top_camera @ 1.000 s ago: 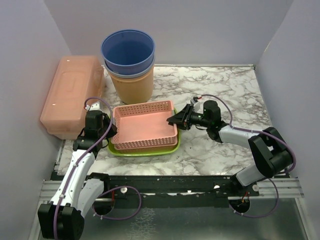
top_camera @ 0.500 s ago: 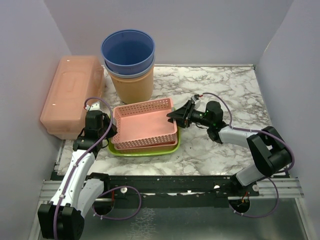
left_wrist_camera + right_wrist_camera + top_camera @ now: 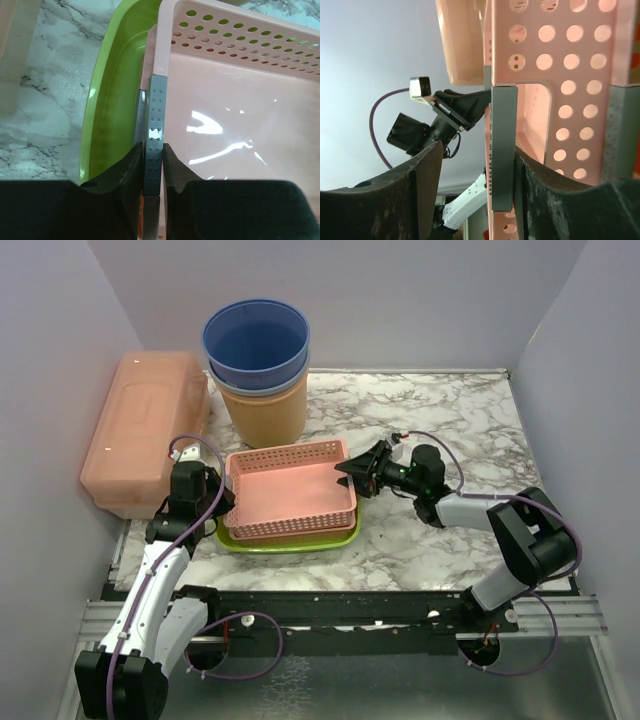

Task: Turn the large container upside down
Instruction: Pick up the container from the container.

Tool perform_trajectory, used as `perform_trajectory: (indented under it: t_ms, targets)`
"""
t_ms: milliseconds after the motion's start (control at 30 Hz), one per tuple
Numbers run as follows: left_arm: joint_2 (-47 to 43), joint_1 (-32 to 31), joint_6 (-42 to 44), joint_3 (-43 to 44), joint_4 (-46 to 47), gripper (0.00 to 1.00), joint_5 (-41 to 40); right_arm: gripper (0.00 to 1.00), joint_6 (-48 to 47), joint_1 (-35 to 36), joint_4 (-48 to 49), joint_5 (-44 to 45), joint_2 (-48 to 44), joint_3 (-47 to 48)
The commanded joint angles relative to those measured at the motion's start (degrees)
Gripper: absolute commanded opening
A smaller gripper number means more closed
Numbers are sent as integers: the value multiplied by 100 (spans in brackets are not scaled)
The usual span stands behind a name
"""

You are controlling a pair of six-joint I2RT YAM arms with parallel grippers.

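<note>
My right gripper pinches the grey section of the pink basket's end rim next, since this leaves the basket's body free to turn upside down.
A pink perforated basket [image 3: 292, 490] rests upright inside a green tray [image 3: 290, 543] on the marble table. My left gripper [image 3: 225, 502] is shut on the basket's left rim; in the left wrist view its pads [image 3: 154, 150] pinch the rim between the pink basket floor [image 3: 240, 110] and the green tray [image 3: 107, 100]. My right gripper [image 3: 348, 472] is at the basket's right rim. In the right wrist view one black finger is by the grey grip of the basket's handle, and the other finger [image 3: 420, 190] stands apart from it.
A translucent orange lidded box [image 3: 145, 430] lies along the left wall. A blue bucket [image 3: 257, 340] is stacked in a tan bucket [image 3: 265, 410] behind the basket. Bare marble lies right of the basket [image 3: 450, 420]. Walls close in on three sides.
My right gripper has tilted and its wrist has shifted slightly right and down while staying at the basket's right rim. The basket's right end moved a little. The left arm has not moved.
</note>
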Motion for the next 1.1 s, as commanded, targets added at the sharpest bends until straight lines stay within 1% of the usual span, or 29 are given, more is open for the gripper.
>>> perform_trajectory:
  t_ms: [0,167,267,300,400,433,567,633,733,767,800,867,900,967,1067]
  targets:
    - [-171,4,-75,50,60,21,-85,61,51,-93,-330,492,-273,-116]
    - [-167,4,-73,43,62,21,-64,63,-387,-140,-1352,759,-499,126]
    - [-127,12,-65,50,72,21,-26,60,-524,-149,-1421,541,-412,289]
    - [-121,9,-62,46,73,21,-20,56,-473,-157,-1344,454,-357,308]
    - [-113,13,-62,50,77,21,-17,39,-368,-156,-643,210,-226,244]
    - [-119,10,-62,50,78,21,-22,35,-345,-153,-498,132,-191,251]
    - [-140,11,-63,40,80,21,-19,19,-403,-157,-410,-95,-137,358]
    - [-149,13,-62,39,77,21,-18,16,-458,-153,-414,-142,-161,397]
    - [-176,10,-54,47,82,21,-22,13,-580,-153,-472,-255,-196,489]
    - [-187,17,-53,50,79,25,-16,7,-649,-157,-465,-298,-205,521]
    - [-203,16,-53,50,86,30,-20,5,-705,-158,-487,-339,-215,563]
    - [-246,13,-44,46,89,43,-16,4,-800,-158,-546,-404,-240,616]
    - [-263,13,-40,54,97,48,-21,1,-845,-157,-553,-426,-259,621]
    - [-307,18,-27,51,107,60,-17,1,-925,-156,-612,-419,-314,620]
    - [-366,14,-6,66,121,72,120,1,-1044,-158,-673,-383,-439,600]
